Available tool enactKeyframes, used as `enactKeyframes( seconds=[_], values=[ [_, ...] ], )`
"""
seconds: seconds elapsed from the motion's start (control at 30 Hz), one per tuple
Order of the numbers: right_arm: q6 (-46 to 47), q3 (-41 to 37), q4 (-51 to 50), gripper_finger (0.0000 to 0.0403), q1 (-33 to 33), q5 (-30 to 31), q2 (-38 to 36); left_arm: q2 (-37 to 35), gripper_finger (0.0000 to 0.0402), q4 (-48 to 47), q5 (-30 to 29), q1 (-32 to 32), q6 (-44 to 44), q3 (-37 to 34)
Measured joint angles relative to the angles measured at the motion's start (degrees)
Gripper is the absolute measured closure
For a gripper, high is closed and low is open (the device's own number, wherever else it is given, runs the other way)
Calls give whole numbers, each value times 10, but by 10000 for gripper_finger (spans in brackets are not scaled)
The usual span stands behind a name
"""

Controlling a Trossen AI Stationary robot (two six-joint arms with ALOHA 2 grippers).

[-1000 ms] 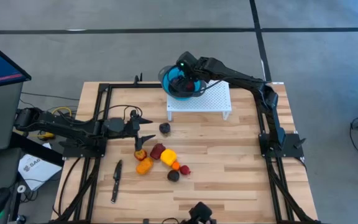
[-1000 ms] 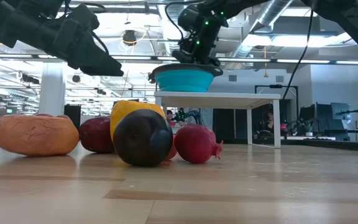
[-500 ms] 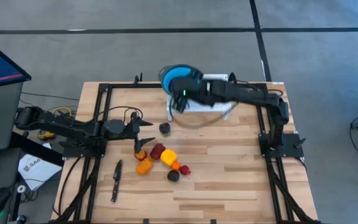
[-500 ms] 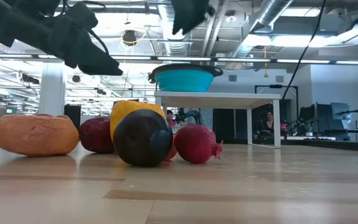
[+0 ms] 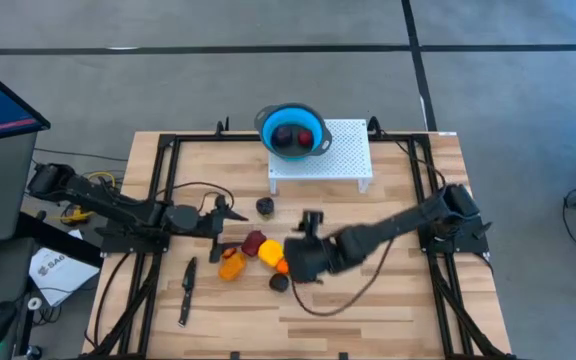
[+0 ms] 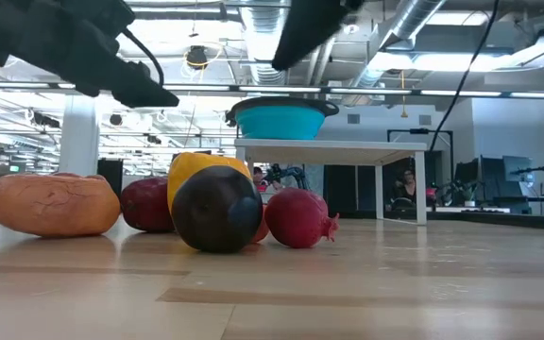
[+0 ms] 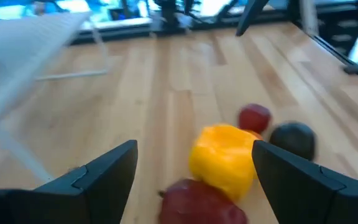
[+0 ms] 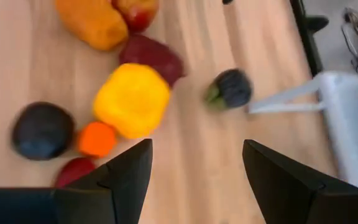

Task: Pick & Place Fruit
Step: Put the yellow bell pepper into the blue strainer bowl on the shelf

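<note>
The left gripper should next pick up the yellow fruit and hand it to the right gripper, which will place it in the blue bowl [image 5: 293,130] with the other fruit, so the left gripper should grab the yellow fruit by its rounded sides.
Several small toy fruits [image 5: 268,255] lie in a cluster on the wooden table, among them a yellow one [image 8: 132,99], a near-black one [image 8: 42,130] and a long orange one [image 6: 50,203]. A dark purple fruit [image 5: 265,206] rests apart, nearer the stand. The blue bowl [image 5: 293,130] sits on a white stand [image 5: 333,165] at the far side, with a red and a dark fruit inside. My right gripper [image 5: 300,258] hovers open over the cluster's right side [image 8: 196,149]. My left gripper [image 5: 223,220] is open at the cluster's left, low and pointing at the yellow fruit [image 7: 194,149].
A slim black knife [image 5: 186,290] lies near the front left. Black frame rails [image 5: 163,190] run along the table's left and right sides. Bare wood lies to the right of the cluster and along the near edge.
My right gripper has swung from over the bowl straight toward the table's near edge, sinking a little and rolling, and now hangs above the fruit cluster. My left gripper has turned a little toward the near edge, toward the cluster. The fruits have kept still.
</note>
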Motion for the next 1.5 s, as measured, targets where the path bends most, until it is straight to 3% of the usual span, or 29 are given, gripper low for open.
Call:
enactKeyframes(
  seconds=[0.2, 0.43, 0.63, 0.83, 1.0, 1.5],
  values=[
    [190, -120, 34, 159, 52, 89, 0, 115, 92, 40, 7, -13, 25, 28],
    [353, -235, 109, 159, 77, 92, 0, 260, 65, 43, 73, -12, 94, 138],
    [341, -260, 189, 159, 91, 92, 0, 325, 31, -11, 80, -3, 101, 195],
    [288, -262, 230, 159, 83, 91, 0, 359, 23, -14, 93, 16, 101, 202],
    [248, -262, 256, 159, 76, 86, 0, 367, 31, -15, 92, 24, 99, 202],
    [245, -262, 265, 159, 74, 85, 0, 364, 82, -3, 108, 38, 97, 187]
  ],
)
